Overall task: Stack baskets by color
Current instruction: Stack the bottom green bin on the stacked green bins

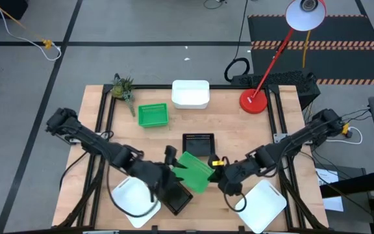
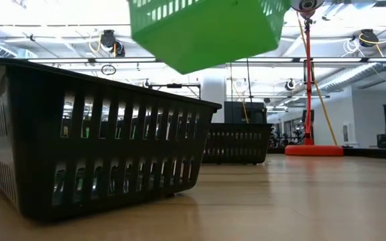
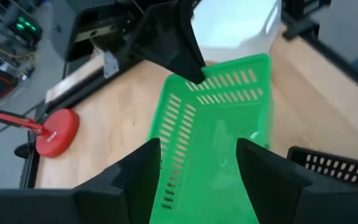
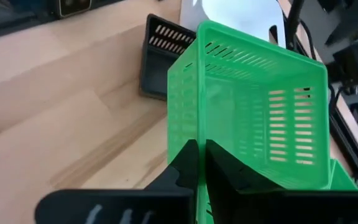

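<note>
My left gripper will next grab the lifted green basket by its long side's rim [image 3: 270, 102] to stack it with the green basket beside the plant.
A bright green basket [image 1: 197, 171] hangs tilted above the table's near middle, high in the low view [image 2: 203, 30]. My right gripper [image 4: 199, 152] is shut on it from the right. My left gripper [image 3: 197, 155] stands open at the basket's left end, one finger on either side of it; whether they touch it, I cannot tell. A second green basket [image 1: 152, 115] rests on its bottom at the far left. One black basket [image 1: 198, 144] sits just beyond the held one, and another [image 1: 177, 198] sits nearer. White baskets lie at the far middle [image 1: 190, 94], near left [image 1: 135, 198] and near right [image 1: 261, 205]. My right gripper pinches the green basket's perforated wall at its rim, near a corner [image 4: 199, 134], between its two fingers, one on each face of the wall. The fingers come slanting down from the table's right. The basket is lifted clear of the table and tilted.
A red round lamp base [image 1: 253, 101] with a slanting red pole stands at the far right. A small green plant [image 1: 122, 88] sits at the far left corner. Bare wood shows between the far baskets and the lamp.
</note>
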{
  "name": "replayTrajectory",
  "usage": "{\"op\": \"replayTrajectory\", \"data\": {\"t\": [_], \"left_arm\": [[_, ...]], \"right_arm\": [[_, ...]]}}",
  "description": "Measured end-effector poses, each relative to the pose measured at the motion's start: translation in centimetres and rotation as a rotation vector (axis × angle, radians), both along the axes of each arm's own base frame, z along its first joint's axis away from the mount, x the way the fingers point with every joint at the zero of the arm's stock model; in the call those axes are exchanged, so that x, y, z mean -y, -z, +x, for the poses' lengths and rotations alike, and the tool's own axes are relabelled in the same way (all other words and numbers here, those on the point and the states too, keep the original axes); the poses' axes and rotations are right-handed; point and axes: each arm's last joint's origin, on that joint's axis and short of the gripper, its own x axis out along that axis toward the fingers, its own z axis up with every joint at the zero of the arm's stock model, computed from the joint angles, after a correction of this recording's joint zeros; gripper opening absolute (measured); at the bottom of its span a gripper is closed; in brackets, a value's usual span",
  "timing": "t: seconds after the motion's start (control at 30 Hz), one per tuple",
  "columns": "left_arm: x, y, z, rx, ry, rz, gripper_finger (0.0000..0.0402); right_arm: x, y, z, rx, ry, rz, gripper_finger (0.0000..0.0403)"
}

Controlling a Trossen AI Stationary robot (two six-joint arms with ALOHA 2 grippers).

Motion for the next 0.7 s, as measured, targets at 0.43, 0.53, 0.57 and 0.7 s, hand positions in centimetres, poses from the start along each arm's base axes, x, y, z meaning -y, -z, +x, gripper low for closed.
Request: {"op": "replayTrajectory", "data": {"t": [0.43, 0.53, 0.57, 0.7], "left_arm": [[0.8, 1.4, 2.4, -0.214, -0.017, -0.026, 0.0211], [0.7, 1.2, 2.3, -0.213, -0.014, -0.027, 0.0192], [0.8, 1.1, 2.2, -0.211, -0.011, -0.028, 0.0183], [0.9, 0.4, 1.7, -0.194, 0.004, -0.037, 0.0143]], "right_arm": [[0.3, 0.3, 0.6, 0.009, 0.0, -0.013, 0.0007], [0.5, 0.3, 0.6, 0.006, 0.007, -0.013, 0.0007], [0.5, 0.3, 0.6, 0.006, 0.008, -0.013, 0.0007], [0.6, 0.3, 0.6, 0.006, 0.008, -0.014, 0.0007]]}}
